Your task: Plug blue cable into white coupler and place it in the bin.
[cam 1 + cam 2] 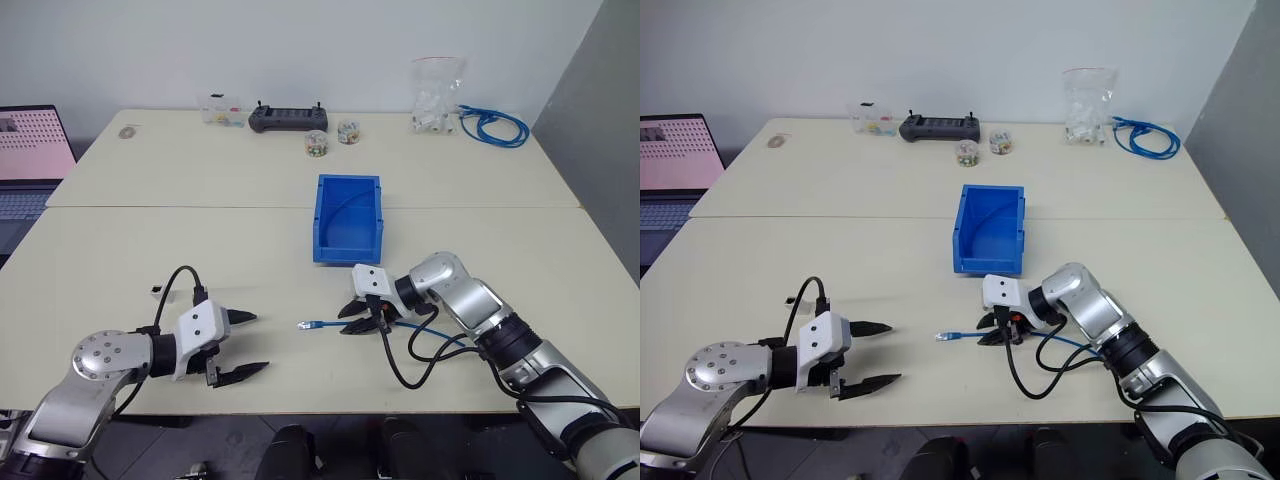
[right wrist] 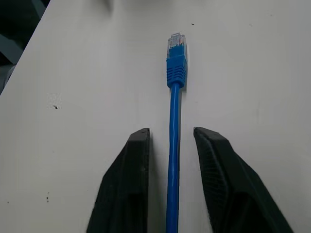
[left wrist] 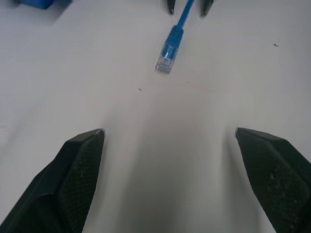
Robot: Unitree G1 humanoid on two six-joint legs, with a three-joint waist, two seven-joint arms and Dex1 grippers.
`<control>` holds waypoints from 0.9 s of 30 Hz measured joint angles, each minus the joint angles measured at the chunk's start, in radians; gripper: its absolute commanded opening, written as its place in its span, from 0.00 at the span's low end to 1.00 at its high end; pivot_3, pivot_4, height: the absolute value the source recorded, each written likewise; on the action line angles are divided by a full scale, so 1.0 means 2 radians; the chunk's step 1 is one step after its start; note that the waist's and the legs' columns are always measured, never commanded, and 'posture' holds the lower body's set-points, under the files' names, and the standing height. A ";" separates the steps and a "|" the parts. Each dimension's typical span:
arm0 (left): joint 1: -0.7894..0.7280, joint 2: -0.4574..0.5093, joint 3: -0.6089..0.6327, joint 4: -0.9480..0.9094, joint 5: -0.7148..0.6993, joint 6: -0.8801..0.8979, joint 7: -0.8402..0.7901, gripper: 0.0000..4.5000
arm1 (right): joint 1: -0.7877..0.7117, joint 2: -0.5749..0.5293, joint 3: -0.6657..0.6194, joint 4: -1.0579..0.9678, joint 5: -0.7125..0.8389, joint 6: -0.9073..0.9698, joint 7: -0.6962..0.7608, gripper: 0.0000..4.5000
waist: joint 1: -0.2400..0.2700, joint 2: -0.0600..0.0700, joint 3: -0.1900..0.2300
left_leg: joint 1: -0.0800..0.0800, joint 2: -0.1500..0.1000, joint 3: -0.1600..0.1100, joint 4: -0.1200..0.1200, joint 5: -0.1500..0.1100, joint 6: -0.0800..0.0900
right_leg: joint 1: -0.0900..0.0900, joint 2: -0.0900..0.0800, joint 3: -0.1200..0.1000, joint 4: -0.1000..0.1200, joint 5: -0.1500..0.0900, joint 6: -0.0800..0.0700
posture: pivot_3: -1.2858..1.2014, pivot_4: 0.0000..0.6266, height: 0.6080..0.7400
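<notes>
The robot's right gripper should next hold the cable by its cord behind the plug (image 1: 334, 323), so the blue cable's clear plug (image 1: 306, 325) stays free for the coupler.
The blue cable (image 1: 420, 330) lies on the table near the front edge, its clear plug (image 1: 303, 325) pointing left. My right gripper (image 1: 343, 321) is open, one finger on each side of the cable just behind the plug (image 2: 176, 46), with a gap on both sides. My left gripper (image 1: 260, 342) stands wide open over bare table, facing the plug (image 3: 167, 51) from the left. The bin (image 1: 322, 215), bright blue, sits just beyond the right gripper. A tiny white piece (image 1: 157, 291) lies behind my left hand; I cannot tell whether it is the white coupler.
Along the far edge are a black controller (image 1: 287, 118), two small jars (image 1: 316, 143), a clear box (image 1: 222, 110), a clear bag of white parts (image 1: 437, 95) and a coiled blue cable bundle (image 1: 492, 127). A laptop (image 1: 30, 150) stands at the far left.
</notes>
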 measured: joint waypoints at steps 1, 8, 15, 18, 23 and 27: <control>-0.005 -0.004 -0.003 0.004 0.000 -0.003 0.000 1.00 | 0.000 -0.001 -0.001 -0.001 0.000 -0.001 0.000 0.62 | 0.000 0.000 0.000 | 0.000 0.000 0.000 0.000 0.000 0.000 | 0.000 0.000 0.000 0.000 0.000 0.000 | 0.52 0.24 1.00; -0.044 -0.032 -0.040 0.024 0.011 -0.010 -0.001 1.00 | 0.053 -0.042 -0.075 -0.138 0.062 0.077 -0.013 0.96 | 0.001 0.000 0.000 | -0.001 0.000 0.000 0.000 0.000 0.000 | 0.000 0.000 0.000 0.000 0.000 0.000 | 0.52 0.24 1.00; -0.074 -0.057 -0.079 0.051 0.031 -0.028 -0.007 1.00 | 0.175 -0.102 -0.141 -0.293 0.126 0.176 -0.055 0.96 | 0.004 0.000 0.000 | 0.000 0.000 0.000 0.000 0.000 0.000 | 0.000 0.000 0.000 0.000 0.000 0.001 | 0.52 0.24 1.00; -0.094 -0.066 -0.093 0.081 0.046 -0.049 -0.009 1.00 | 0.205 -0.110 -0.154 -0.333 0.143 0.203 -0.078 0.96 | 0.000 0.000 0.000 | 0.000 0.000 0.000 0.000 0.000 0.000 | 0.000 0.000 0.000 0.000 -0.001 0.001 | 0.52 0.24 1.00; -0.126 -0.072 -0.109 0.117 0.060 -0.081 -0.023 0.81 | 0.216 -0.114 -0.161 -0.360 0.160 0.226 -0.110 0.97 | 0.000 0.000 0.000 | 0.000 0.000 0.000 0.000 0.000 0.000 | 0.000 0.000 0.000 0.000 -0.001 0.002 | 0.52 0.24 1.00; -0.153 -0.074 -0.123 0.144 0.066 -0.099 -0.043 0.61 | 0.219 -0.115 -0.165 -0.370 0.171 0.233 -0.127 0.97 | 0.000 0.000 0.000 | 0.000 0.000 0.000 0.000 0.000 0.000 | 0.001 0.000 0.000 0.000 -0.001 0.002 | 0.52 0.24 1.00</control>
